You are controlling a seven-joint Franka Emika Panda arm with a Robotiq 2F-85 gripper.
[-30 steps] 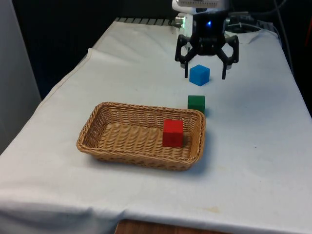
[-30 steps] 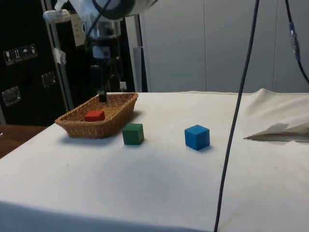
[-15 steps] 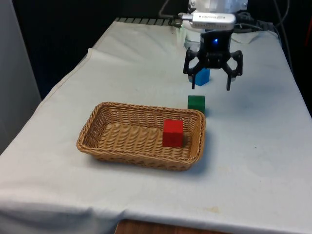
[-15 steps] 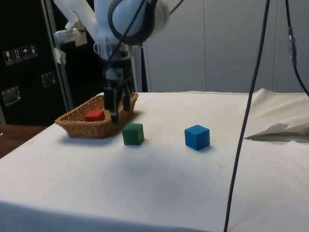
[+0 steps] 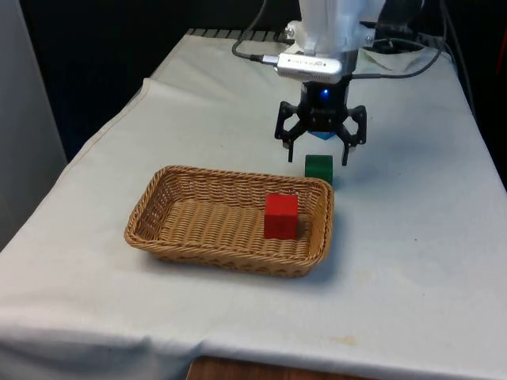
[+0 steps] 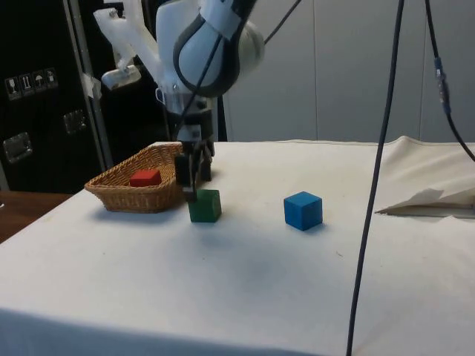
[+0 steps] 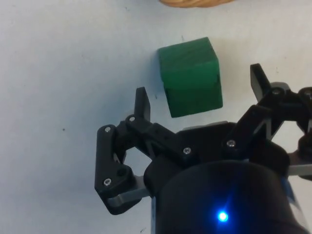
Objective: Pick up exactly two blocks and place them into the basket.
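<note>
Next, my gripper grabs the opposite sides of the green block (image 5: 318, 168) to place it in the wicker basket.
A green block (image 5: 318, 168) (image 6: 204, 205) (image 7: 190, 76) rests on the cloth just beyond the wicker basket (image 5: 190, 235) (image 6: 119, 180). My gripper (image 5: 319, 156) (image 6: 191, 185) (image 7: 200, 87) hangs open right above the green block, one finger on each side, not touching it. A red block (image 5: 280, 215) (image 6: 145, 177) lies inside the basket near its wall on the front view's right. The blue block (image 6: 303, 210) (image 5: 322, 135) stands farther back, mostly hidden by the gripper in the front view.
A black cable (image 6: 367, 193) hangs down across the side view. Folded cloth (image 6: 430, 200) lies at the table's far end. Open cloth stretches on the front view's right of the basket.
The gripper has moved from high up near the basket away from it and come down over the green block. It stays open. No block has moved.
</note>
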